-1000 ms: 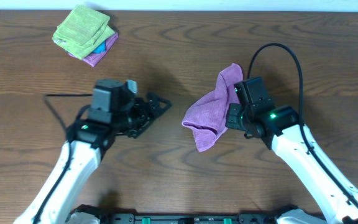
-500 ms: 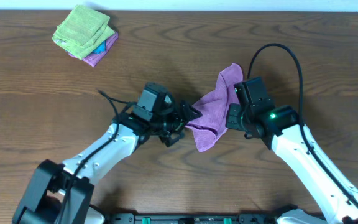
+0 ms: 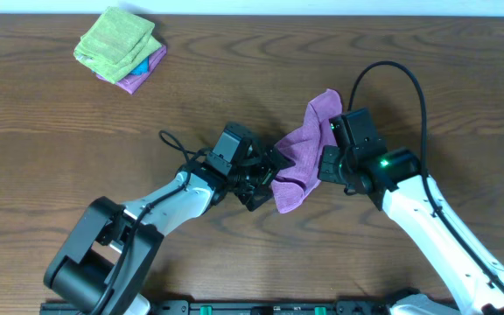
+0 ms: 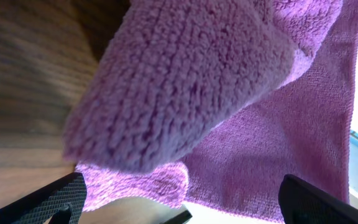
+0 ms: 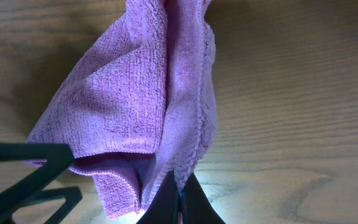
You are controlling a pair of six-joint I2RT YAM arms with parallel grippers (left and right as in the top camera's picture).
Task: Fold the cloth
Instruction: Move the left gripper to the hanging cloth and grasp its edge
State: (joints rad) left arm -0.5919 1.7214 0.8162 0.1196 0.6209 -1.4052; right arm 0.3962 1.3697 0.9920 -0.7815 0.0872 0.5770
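Observation:
My left gripper picks up the purple cloth by its loose corner [image 3: 278, 183] [image 4: 169, 179] next, opposite the cloth's edge in the right gripper, to stretch and fold it.
A purple cloth [image 3: 300, 153] hangs bunched over the middle of the wooden table. My right gripper [image 3: 332, 150] is shut on its edge and holds it up; in the right wrist view the cloth [image 5: 148, 106] drapes away from the pinched fingertips [image 5: 179, 198]. My left gripper [image 3: 268, 178] is open at the cloth's lower left corner. In the left wrist view the cloth [image 4: 241, 93] fills the frame, with the two fingers wide apart [image 4: 179, 205] on either side of its lower edge.
A stack of folded cloths [image 3: 119, 47], green on top with blue and purple under it, lies at the back left. The right arm's black cable [image 3: 392, 74] loops above the table behind the right wrist.
My left arm has swung right across the table from the left side and its open gripper now reaches the cloth's lower corner. The right arm and cloth have stayed still.

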